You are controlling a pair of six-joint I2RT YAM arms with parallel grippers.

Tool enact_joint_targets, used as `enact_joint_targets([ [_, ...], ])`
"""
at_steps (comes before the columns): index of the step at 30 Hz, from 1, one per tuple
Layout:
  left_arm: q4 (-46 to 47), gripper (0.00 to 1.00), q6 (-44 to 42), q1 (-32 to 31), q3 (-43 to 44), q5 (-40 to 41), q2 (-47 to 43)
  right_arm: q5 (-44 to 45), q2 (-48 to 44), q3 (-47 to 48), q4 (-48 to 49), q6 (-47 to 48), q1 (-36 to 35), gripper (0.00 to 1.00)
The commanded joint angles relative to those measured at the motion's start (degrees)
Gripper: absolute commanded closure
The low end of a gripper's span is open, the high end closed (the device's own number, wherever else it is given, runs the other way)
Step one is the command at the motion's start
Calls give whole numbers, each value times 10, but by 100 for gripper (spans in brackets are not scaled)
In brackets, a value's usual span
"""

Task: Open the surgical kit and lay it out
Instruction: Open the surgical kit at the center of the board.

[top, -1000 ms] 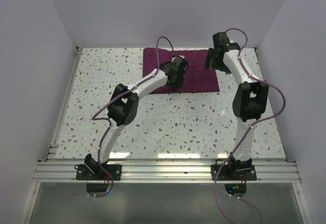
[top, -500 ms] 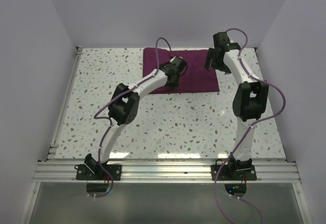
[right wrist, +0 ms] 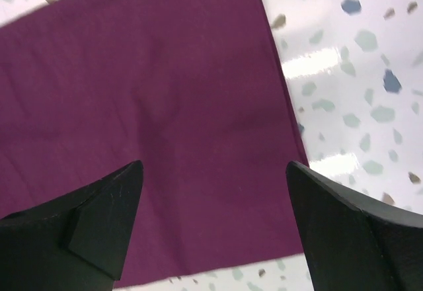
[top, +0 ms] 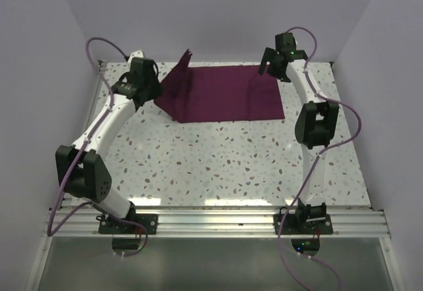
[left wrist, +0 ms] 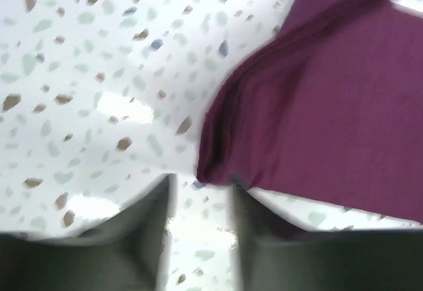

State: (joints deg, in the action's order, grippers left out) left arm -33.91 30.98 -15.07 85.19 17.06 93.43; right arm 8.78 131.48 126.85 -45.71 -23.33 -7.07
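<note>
My right gripper grabs the far corner of the cloth wrap's top layer next, to open it back toward my base and uncover the tray.
The dark purple cloth wrap (top: 225,96) lies at the back of the table, spread out to the left, with one corner (top: 187,56) sticking up. My left gripper (top: 153,91) is at the cloth's left edge. In the left wrist view (left wrist: 200,188) its jaws stand apart, with bare table between them and a folded cloth corner (left wrist: 218,165) just at the fingertips; the view is blurred. My right gripper (top: 269,66) hovers wide open over the cloth's right part (right wrist: 165,106), near its right edge. The steel tray and instruments are hidden.
The speckled table (top: 218,159) is boxed in by pale walls at the left, back and right. A metal rail (top: 86,132) runs along its left edge and an aluminium frame (top: 218,221) along the front.
My left arm has swung from the middle of the cloth far out to the left, and the cloth has unfolded leftward with it. The right gripper has shifted slightly toward the back.
</note>
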Motion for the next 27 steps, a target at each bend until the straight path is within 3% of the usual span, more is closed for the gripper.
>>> enact_joint_targets([
  [1, -9, 41, 11, -6, -106, -4, -7, -7, 41, 54, 61, -23, 1, 7],
  [4, -21, 20, 34, 6, -173, -14, -25, 4, 83, 79, 104, -43, 2, 7],
  [6, -18, 17, 40, 7, -208, -25, -32, 13, 111, 90, 128, -49, 1, 7],
  [14, -25, 20, 25, 7, -243, -35, -54, 42, 196, 144, 225, -101, 12, 11],
  [22, -25, 22, 19, 14, -241, -22, -48, 119, 225, 158, 301, -94, 13, 15],
  [27, -26, 23, 18, 16, -237, -25, -35, 153, 273, 220, 317, -84, 14, 19],
])
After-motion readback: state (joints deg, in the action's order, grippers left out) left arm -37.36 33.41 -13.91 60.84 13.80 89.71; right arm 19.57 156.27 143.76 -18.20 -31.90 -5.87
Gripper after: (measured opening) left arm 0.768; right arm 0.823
